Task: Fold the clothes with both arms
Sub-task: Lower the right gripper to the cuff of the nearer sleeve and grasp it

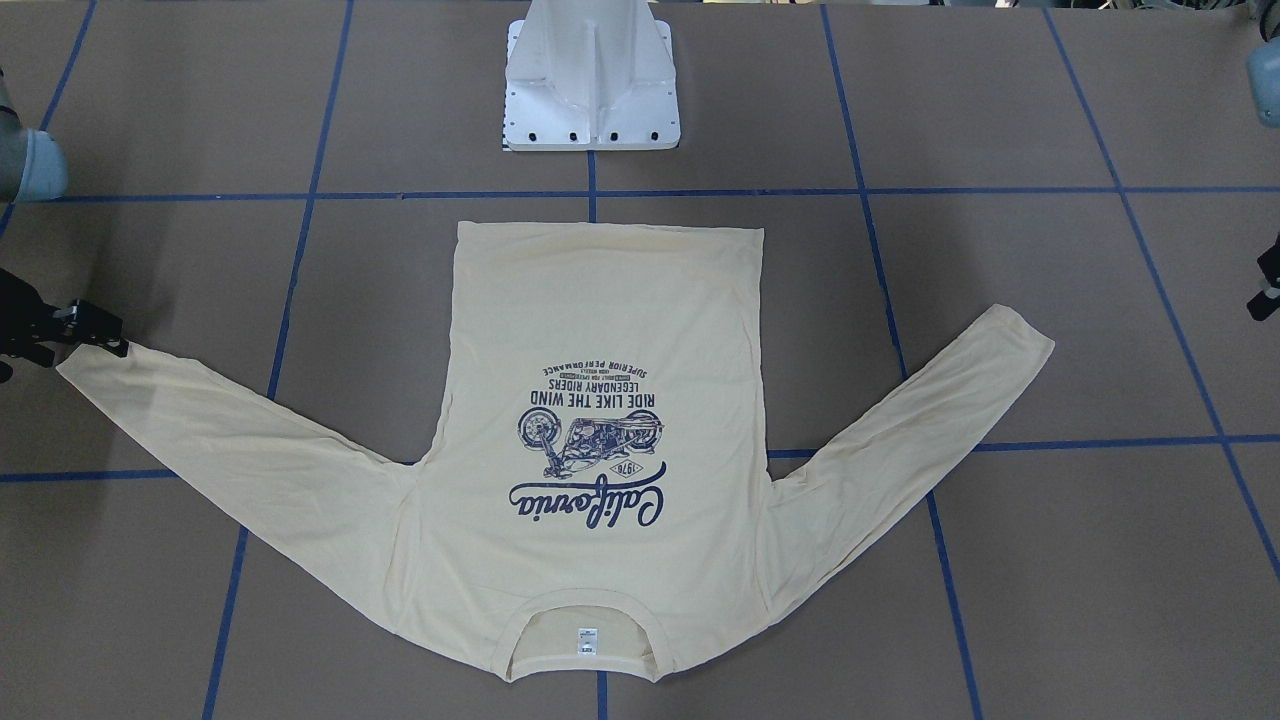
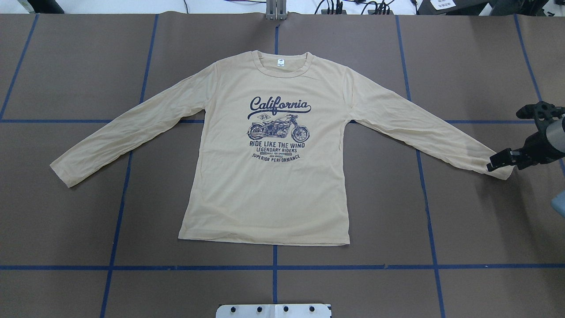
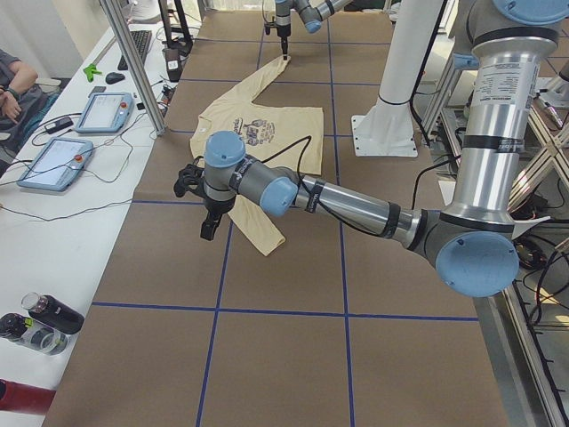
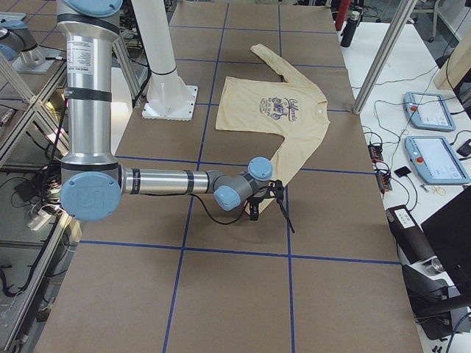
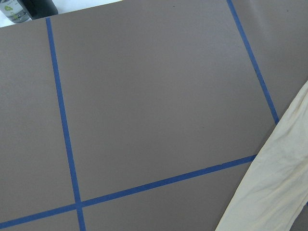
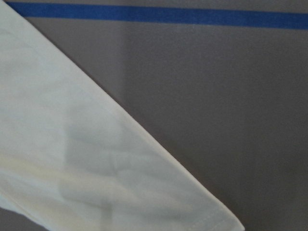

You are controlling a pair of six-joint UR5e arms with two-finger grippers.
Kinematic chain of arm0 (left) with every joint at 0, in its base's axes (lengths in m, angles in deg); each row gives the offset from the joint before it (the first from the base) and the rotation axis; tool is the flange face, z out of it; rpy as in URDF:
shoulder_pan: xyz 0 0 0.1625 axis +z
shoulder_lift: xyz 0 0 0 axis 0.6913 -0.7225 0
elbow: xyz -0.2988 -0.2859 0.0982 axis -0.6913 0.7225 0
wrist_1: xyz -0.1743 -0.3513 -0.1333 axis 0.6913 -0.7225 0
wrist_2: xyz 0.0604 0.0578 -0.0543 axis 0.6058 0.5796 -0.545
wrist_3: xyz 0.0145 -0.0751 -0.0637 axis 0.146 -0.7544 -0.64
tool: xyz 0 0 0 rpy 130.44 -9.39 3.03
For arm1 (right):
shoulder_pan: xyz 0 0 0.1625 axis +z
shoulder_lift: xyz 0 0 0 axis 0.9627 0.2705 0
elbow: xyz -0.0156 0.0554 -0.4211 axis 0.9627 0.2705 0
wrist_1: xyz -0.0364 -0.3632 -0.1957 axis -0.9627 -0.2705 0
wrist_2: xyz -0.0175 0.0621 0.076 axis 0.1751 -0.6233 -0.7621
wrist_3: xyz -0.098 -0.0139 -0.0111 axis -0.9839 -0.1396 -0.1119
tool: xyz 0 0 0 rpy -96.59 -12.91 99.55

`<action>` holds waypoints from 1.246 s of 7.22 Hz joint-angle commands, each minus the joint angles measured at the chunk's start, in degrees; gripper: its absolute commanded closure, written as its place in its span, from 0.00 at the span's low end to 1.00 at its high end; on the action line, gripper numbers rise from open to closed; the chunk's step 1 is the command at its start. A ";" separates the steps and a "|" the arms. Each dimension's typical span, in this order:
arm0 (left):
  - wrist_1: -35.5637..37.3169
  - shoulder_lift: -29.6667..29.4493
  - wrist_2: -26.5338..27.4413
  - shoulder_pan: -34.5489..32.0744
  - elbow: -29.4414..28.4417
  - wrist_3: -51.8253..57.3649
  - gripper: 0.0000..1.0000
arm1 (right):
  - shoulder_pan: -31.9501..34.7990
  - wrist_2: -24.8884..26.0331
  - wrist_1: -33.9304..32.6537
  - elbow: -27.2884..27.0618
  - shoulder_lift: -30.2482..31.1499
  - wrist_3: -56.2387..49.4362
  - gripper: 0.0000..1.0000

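The sleeve's end (image 1: 91, 356) (image 6: 226, 222) has the spread fingers of my right gripper on either side of it, down at the tabletop. My right gripper should close. Closing now would hold it.
The clothes are one cream long-sleeved T-shirt (image 2: 265, 185) lying flat on the table, navy "California" print up, both sleeves spread out, collar away from the robot's base. My right gripper (image 2: 499, 161) sits low at the cuff of the sleeve (image 2: 479, 155) on that side, its black tip over the cuff's edge; the right wrist view shows only cloth (image 6: 86, 159) and table, so I cannot tell whether it grips. My left gripper (image 3: 209, 224) hangs beside the other sleeve (image 3: 260, 233), off the cloth; only a black sliver of it (image 1: 1264, 288) shows at the front view's edge.
The white pedestal base (image 1: 592, 90) stands behind the shirt's hem. Blue tape lines (image 2: 273, 267) cross the brown table. Along the far side runs a white bench with tablets (image 3: 53, 160), bottles (image 3: 49, 316) and metal posts (image 3: 133, 67). A person's arm (image 3: 13, 84) rests there.
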 commanded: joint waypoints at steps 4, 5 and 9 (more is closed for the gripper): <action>0.00 0.00 0.00 0.00 0.30 -0.08 0.00 | -0.62 -0.49 -0.07 -0.16 0.55 0.17 0.30; 0.09 0.00 0.00 0.00 0.39 0.01 0.00 | -0.53 -0.49 -0.07 -0.42 0.55 0.26 0.52; 0.09 0.09 0.00 0.00 0.39 -0.08 0.00 | -0.53 -0.40 -0.86 -0.59 0.11 2.18 1.00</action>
